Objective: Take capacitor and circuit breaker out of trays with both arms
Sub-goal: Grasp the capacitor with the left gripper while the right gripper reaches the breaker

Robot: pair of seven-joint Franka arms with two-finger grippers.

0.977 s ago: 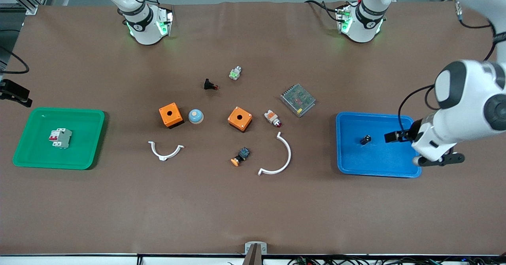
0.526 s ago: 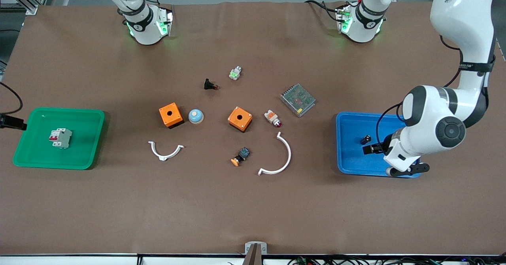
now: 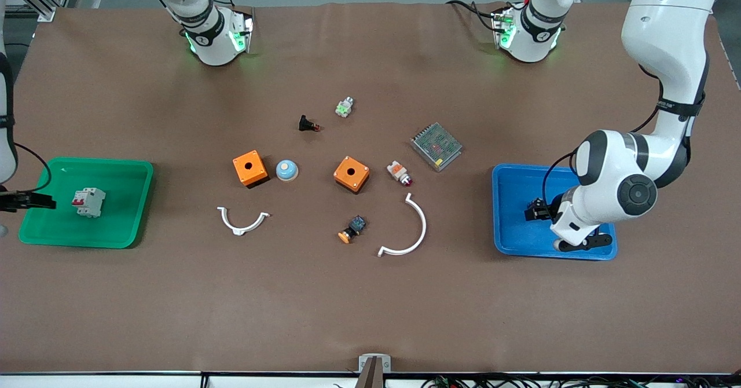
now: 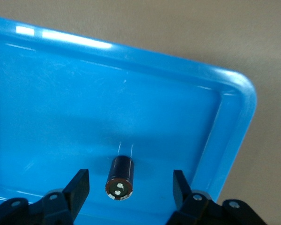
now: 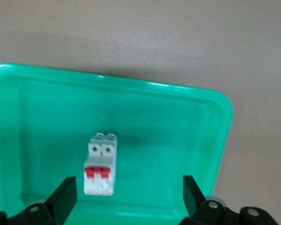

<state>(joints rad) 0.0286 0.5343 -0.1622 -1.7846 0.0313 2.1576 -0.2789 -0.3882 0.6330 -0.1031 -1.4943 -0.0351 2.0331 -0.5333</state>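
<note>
The circuit breaker needs to come out of the green tray, so my right gripper will next grab its white body beside the red levers.
The capacitor (image 4: 120, 178), a small black cylinder, lies on its side in the blue tray (image 3: 515, 231) at the left arm's end of the table. My left gripper (image 3: 534, 212) hangs low over it, open, with one finger (image 4: 79, 186) on each side and no contact. In the front view the gripper hides it. The breaker (image 3: 88, 201), a white-grey block with red levers, lies in the green tray (image 3: 116, 171) at the right arm's end. My right gripper (image 3: 40, 202) is open over that tray's outer edge, short of the breaker (image 5: 99, 171).
Between the trays lie two orange boxes (image 3: 250, 168) (image 3: 351, 174), a blue dome (image 3: 286, 170), two white arcs (image 3: 242, 221) (image 3: 408, 231), a mesh-covered module (image 3: 436, 146), an orange-capped button (image 3: 352, 229), a white-orange part (image 3: 399, 173), a black red-tipped part (image 3: 308, 124) and a green-white part (image 3: 344, 107).
My left gripper has come down in the blue tray over the capacitor. My right gripper has moved in to the green tray's outer edge, toward the breaker.
</note>
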